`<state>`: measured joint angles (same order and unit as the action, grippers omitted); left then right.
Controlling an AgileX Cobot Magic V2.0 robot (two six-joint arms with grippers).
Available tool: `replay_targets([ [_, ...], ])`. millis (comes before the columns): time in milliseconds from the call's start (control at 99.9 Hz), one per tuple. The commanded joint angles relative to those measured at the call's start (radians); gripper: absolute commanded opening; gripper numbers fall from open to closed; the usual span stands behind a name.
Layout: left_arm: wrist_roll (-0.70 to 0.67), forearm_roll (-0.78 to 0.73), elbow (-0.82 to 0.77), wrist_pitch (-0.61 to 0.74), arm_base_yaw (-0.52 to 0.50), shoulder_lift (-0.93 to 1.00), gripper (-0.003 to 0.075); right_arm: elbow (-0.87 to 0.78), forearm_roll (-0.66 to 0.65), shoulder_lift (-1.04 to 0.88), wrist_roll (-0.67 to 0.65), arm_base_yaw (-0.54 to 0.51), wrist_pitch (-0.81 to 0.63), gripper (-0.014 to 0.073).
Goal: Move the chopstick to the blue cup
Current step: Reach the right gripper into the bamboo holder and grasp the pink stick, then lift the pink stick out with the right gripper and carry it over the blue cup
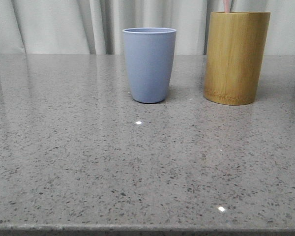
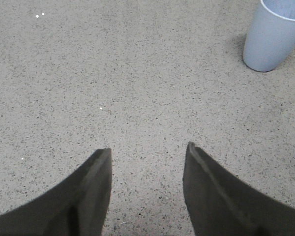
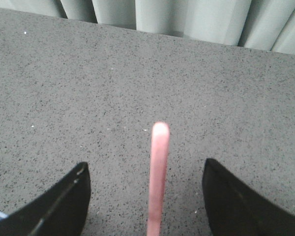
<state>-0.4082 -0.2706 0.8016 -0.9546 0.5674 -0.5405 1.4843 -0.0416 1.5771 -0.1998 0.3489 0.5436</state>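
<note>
The pink chopstick's upper end (image 1: 226, 6) rises between and past the ends of the right gripper's fingers, so the right gripper should close on the chopstick.
The blue cup (image 1: 149, 64) stands upright at the middle back of the speckled grey table; it also shows as a pale tumbler, the blue cup (image 2: 273, 37), ahead and to the side of my left gripper (image 2: 148, 150). That gripper is open above bare tabletop, holding nothing. The chopstick (image 1: 227, 6) is a thin pale pink stick poking out of the tan bamboo cylinder (image 1: 235, 57) at the right. In the right wrist view the chopstick (image 3: 158, 172) rises between the spread fingers of my right gripper (image 3: 145, 167), which is open and not touching it.
Pale curtains (image 1: 64, 24) hang behind the table's far edge. The table's front edge (image 1: 147, 228) runs along the bottom of the front view. Bare speckled counter (image 1: 88, 147) spreads left of and in front of the two vessels.
</note>
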Motion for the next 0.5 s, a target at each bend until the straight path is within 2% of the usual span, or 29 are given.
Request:
replay_targets([
  [0,-0.008,-0.012,0.025,0.061,0.003,-0.006,0.0337,0.044,-0.02,-0.027,0.009,0.0,-0.076,0.045],
  [110,-0.008,-0.012,0.025,0.061,0.003,-0.006,0.0337,0.044,-0.027,-0.025,0.009,-0.002,-0.084,0.0372],
  [410,-0.008,-0.012,0.025,0.061,0.003,-0.006,0.0337,0.044,-0.048,-0.025,0.009,-0.003,-0.096,0.0091],
  [490,-0.008,-0.012,0.025,0.061,0.003,-0.006,0.0337,0.044,-0.048,-0.025,0.009,-0.003,-0.1,0.005],
])
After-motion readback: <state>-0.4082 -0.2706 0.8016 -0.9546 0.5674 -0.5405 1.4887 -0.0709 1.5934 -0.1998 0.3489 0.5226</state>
